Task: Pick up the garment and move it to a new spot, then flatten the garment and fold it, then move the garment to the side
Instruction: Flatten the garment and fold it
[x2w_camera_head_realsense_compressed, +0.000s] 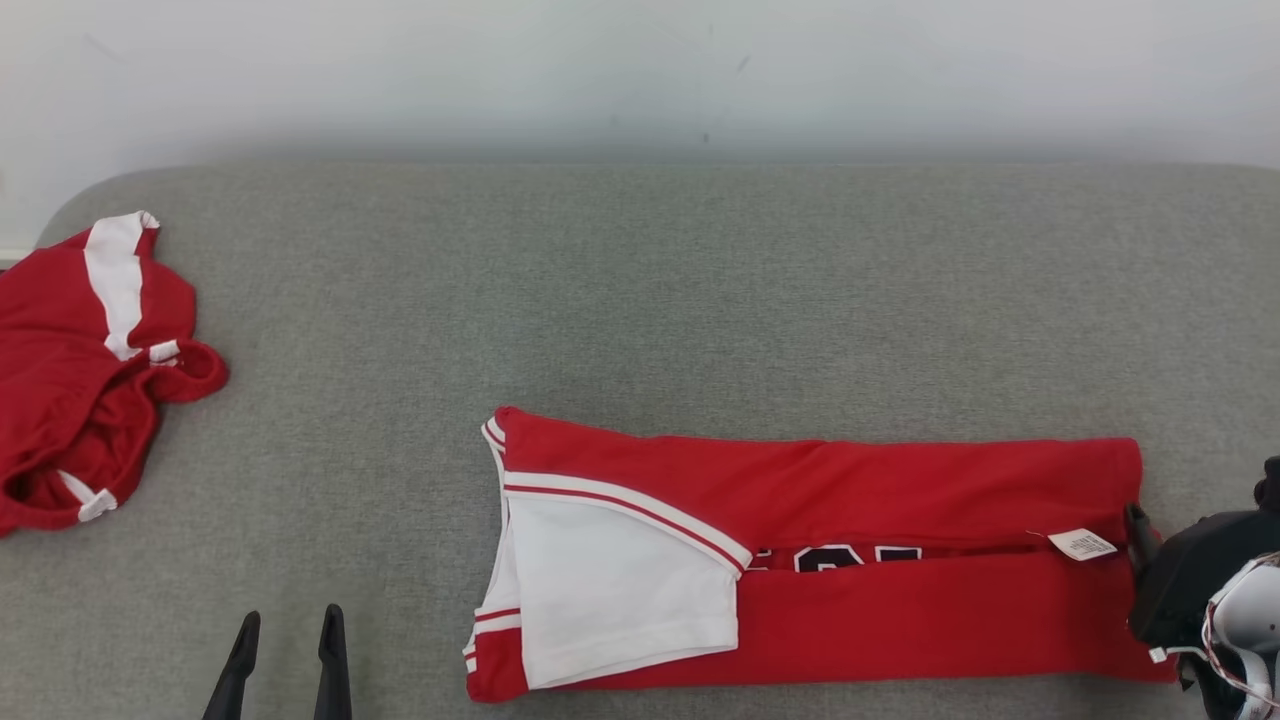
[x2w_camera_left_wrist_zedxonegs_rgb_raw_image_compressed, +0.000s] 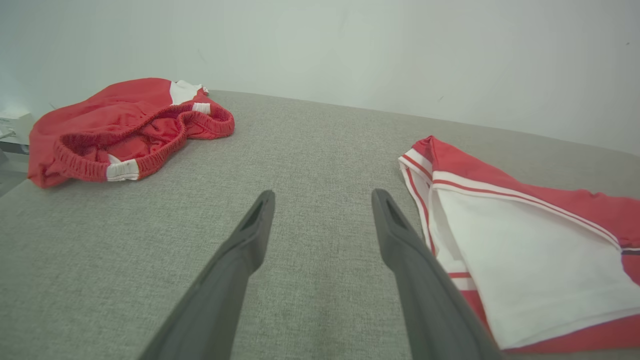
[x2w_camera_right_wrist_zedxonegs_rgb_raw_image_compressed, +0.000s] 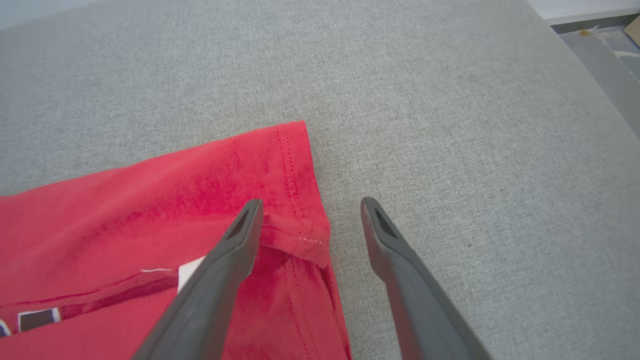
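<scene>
The right gripper grabs the garment by its red hem next, to fold the long folded garment in half over the garment's white striped end.
The garment is a red jersey with white sleeves and trim, lying flat on the grey surface, folded lengthwise into a long band. Dark lettering shows in the gap between its folded edges, and a white label lies near its right end. My left gripper is open and empty at the lower left, its fingers just left of the garment's sleeve end. My right gripper is open at the hem end of the garment. One finger is over the red cloth and the other over bare grey fabric. Nothing is held.
A second red garment with white stripes lies crumpled at the far left edge of the grey padded surface; it looks like shorts with an elastic waistband. A pale wall runs along the back. The surface's right edge drops to floor.
</scene>
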